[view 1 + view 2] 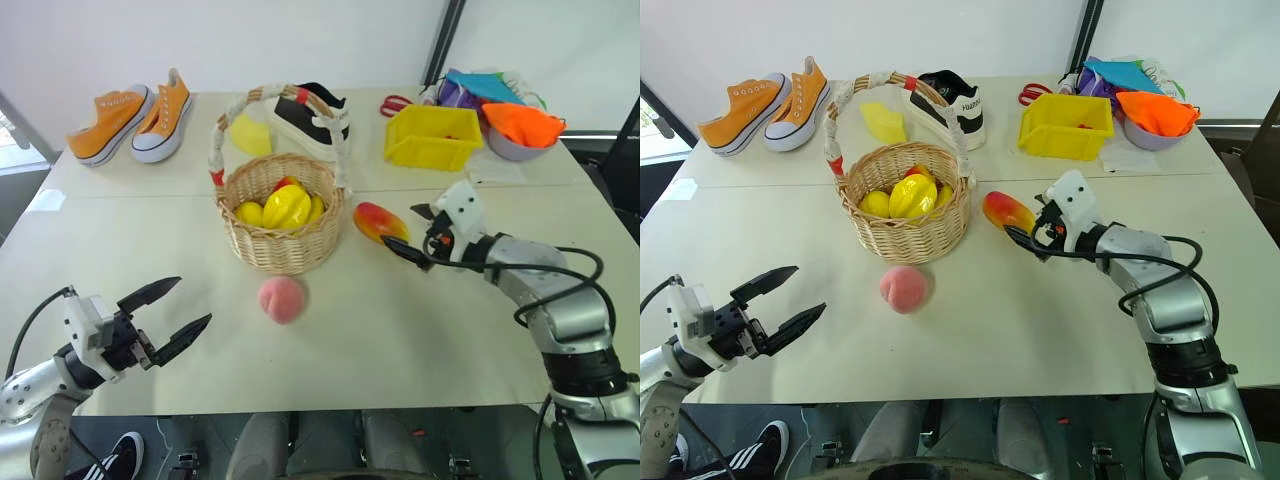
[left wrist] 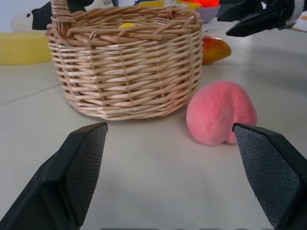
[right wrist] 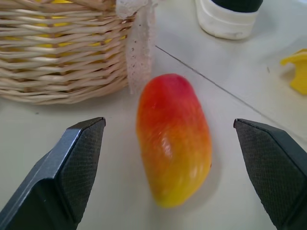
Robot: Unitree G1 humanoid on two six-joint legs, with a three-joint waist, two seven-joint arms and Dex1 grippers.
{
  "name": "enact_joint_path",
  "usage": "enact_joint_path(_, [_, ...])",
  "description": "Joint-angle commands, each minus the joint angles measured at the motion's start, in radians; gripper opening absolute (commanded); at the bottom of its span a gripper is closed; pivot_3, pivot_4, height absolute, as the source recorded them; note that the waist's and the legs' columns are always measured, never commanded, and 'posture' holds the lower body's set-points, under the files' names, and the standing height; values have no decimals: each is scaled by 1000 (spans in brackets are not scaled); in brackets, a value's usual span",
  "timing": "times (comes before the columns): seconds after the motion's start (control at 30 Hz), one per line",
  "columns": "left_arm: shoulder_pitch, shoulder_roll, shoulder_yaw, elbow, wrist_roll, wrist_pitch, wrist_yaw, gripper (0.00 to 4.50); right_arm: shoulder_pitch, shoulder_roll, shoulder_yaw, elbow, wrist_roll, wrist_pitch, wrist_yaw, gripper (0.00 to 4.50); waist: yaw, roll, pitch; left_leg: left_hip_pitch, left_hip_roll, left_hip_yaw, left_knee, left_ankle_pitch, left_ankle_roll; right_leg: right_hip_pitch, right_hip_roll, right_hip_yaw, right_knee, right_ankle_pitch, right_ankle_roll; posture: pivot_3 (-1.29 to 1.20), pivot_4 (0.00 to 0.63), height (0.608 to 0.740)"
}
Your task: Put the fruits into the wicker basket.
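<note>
The robot's right gripper isn't ready to close on the mango yet and should move lower first, because its fingers are above the mango.
The wicker basket stands mid-table with yellow fruits and a red-and-yellow one inside. A fuzzy pink peach lies on the table just in front of it. The red-orange-yellow mango lies beside the basket's right side. My right gripper is open right at the mango, and in the right wrist view the mango lies between its spread fingers, untouched. Near the front left edge my left gripper is open and empty, pointing toward the peach and the basket.
Along the back stand orange sneakers, a pale yellow wedge, a black-and-white shoe, a yellow plastic bin and a bowl with orange cloth. The basket's arched handle rises over it.
</note>
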Motion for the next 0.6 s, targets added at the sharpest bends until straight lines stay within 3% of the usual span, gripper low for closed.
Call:
enact_joint_path(0.03, [15,13,10,-41,-1,-13,-14,4500,-57,13,-16,3,14,67,-10,4464,-1,0,0,0,0,0,0,0,0,0,0,0,0,0,0,0,150,740])
enact_joint_path(0.27, [25,19,-3,-47,-2,-10,-46,4500,-143,40,81,49,-28,163,-5,4464,-5,0,0,0,0,0,-1,0,0,-1,0,0,0,0,0,0,150,740])
enact_joint_path(0.6, [24,12,-16,-55,14,-20,-46,4500,-212,92,144,203,-112,154,-25,4464,-4,0,0,0,0,0,-2,0,0,-1,0,0,0,0,0,0,150,740])
